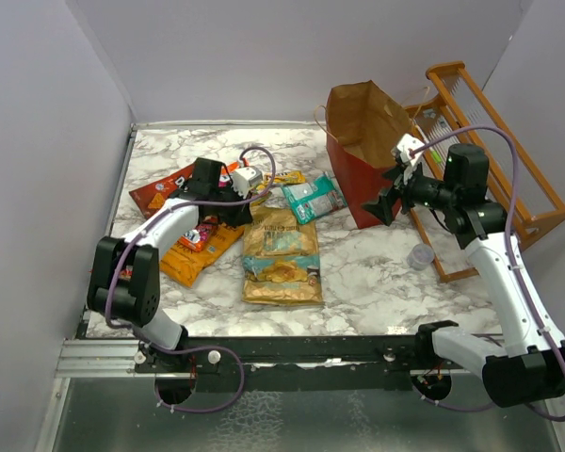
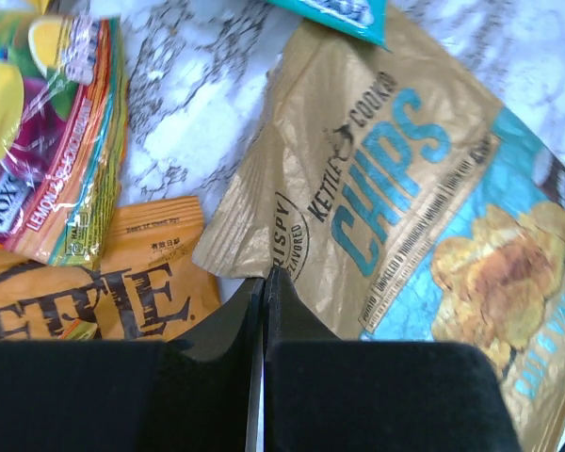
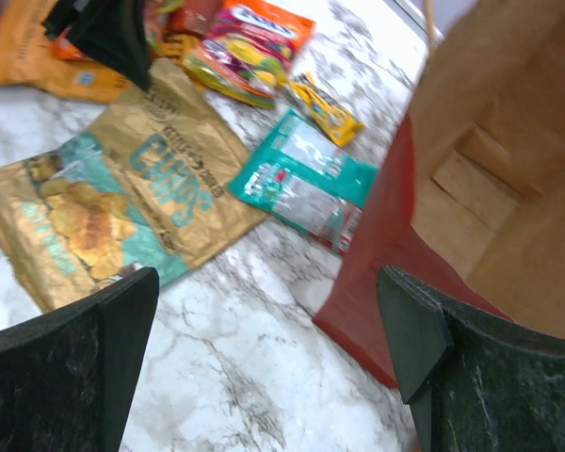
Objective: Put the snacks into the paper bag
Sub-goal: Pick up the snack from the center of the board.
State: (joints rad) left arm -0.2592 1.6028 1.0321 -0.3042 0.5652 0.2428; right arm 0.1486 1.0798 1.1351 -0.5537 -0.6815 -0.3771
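My right gripper grabs the tan-and-teal chip bag by its top edge point(image 1: 283, 210) next, so the chip bag's bottom end stays free to enter the paper bag point(image 1: 358, 184).
The snacks lie on the marble table left of the paper bag: a tan-and-teal chip bag point(image 1: 282, 254) point(image 2: 405, 188) point(image 3: 122, 198), a teal pouch point(image 1: 313, 196) point(image 3: 306, 179), an orange pouch point(image 1: 193, 254) point(image 2: 122, 282), a dark red Doritos bag point(image 1: 160, 193), a pink fruit-print pouch point(image 2: 56, 160) point(image 3: 250, 47) and a small yellow bar point(image 1: 287, 177) point(image 3: 325, 108). The red paper bag point(image 1: 358, 184) point(image 3: 386, 245) stands open at the back right. My left gripper point(image 1: 237, 215) point(image 2: 264, 278) is shut on the chip bag's edge, its tips near the bag's top corner. My right gripper point(image 1: 388, 196) point(image 3: 264, 330) is open beside the bag's red front, holding nothing.
An orange wooden rack point(image 1: 508, 160) stands right of the paper bag, against the right wall. A small clear plastic cup point(image 1: 421, 256) sits on the table below the right gripper. Walls close in the table at left, back and right.
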